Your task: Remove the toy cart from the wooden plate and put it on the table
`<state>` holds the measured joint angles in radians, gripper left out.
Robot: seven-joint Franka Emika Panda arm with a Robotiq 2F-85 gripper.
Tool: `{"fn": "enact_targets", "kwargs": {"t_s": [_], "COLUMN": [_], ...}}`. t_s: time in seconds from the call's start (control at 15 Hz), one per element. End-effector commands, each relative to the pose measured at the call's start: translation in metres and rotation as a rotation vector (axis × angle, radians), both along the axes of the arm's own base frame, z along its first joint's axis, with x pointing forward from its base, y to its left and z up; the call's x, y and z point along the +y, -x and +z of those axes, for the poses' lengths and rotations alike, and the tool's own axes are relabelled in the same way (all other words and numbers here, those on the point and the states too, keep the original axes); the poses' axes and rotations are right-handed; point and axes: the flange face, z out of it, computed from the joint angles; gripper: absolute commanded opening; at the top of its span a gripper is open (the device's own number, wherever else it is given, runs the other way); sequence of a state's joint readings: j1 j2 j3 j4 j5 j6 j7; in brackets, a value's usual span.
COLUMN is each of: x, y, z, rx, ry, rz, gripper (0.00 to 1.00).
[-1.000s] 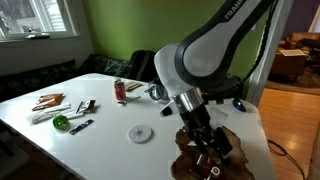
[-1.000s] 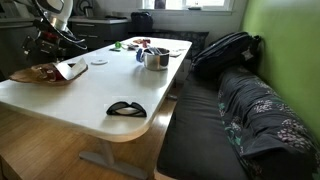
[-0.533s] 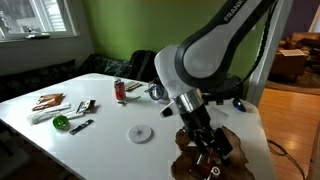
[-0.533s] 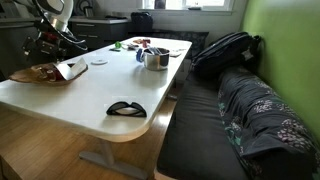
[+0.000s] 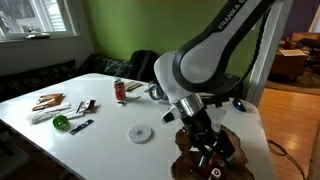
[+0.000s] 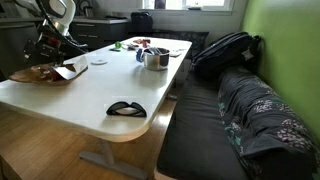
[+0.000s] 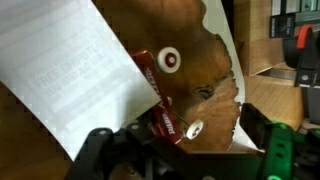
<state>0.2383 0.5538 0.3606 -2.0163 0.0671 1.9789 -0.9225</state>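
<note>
The toy cart [image 7: 161, 96] would stay on the wooden plate [image 7: 205, 45] if the robot lifted its gripper now, because the gripper's fingers are wide apart.
The toy cart [image 7: 162, 100] is red-brown with white wheels and lies on the wooden plate [image 7: 205, 45], beside a white sheet [image 7: 70, 70] that covers part of the plate. My gripper [image 7: 184, 142] is open just above the plate, with its fingers wide apart on either side of the cart; the cart is nearer the left finger. In both exterior views the gripper [image 5: 212, 155] [image 6: 47, 52] hangs over the plate [image 5: 240, 166] [image 6: 30, 76] at one end of the white table [image 5: 110, 140] [image 6: 110, 85]. The cart is partly visible in the first.
A white disc [image 5: 139, 133], a red-and-white canister [image 5: 120, 90], a metal pot [image 5: 158, 92], a green ball [image 5: 61, 122] and small tools [image 5: 85, 106] lie on the table. Black sunglasses [image 6: 126, 108] lie near its edge. A bench with a backpack [image 6: 225, 55] runs alongside.
The arm has shifted slightly over the plate. The gripper is closing and the cart has not moved.
</note>
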Motion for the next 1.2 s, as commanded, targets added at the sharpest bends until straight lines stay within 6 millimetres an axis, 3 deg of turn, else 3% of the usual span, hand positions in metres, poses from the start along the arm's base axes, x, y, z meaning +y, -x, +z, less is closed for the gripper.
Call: {"fn": "enact_targets", "kwargs": {"t_s": [0.0, 0.47, 0.53, 0.73, 1.13], "x": [-0.002, -0.001, -0.001, 0.002, 0.004], "y": [-0.001, -0.005, -0.006, -0.008, -0.02], "z": [-0.011, -0.014, -0.014, -0.003, 0.077], "rx": [0.089, 0.133, 0.134, 0.121, 0.052], "ry": [0.017, 0.034, 0.034, -0.011, -0.311], "rz": [0.02, 0.021, 0.017, 0.0, -0.11], "gripper": [0.58, 0.05, 0.0, 0.0, 0.02]}}
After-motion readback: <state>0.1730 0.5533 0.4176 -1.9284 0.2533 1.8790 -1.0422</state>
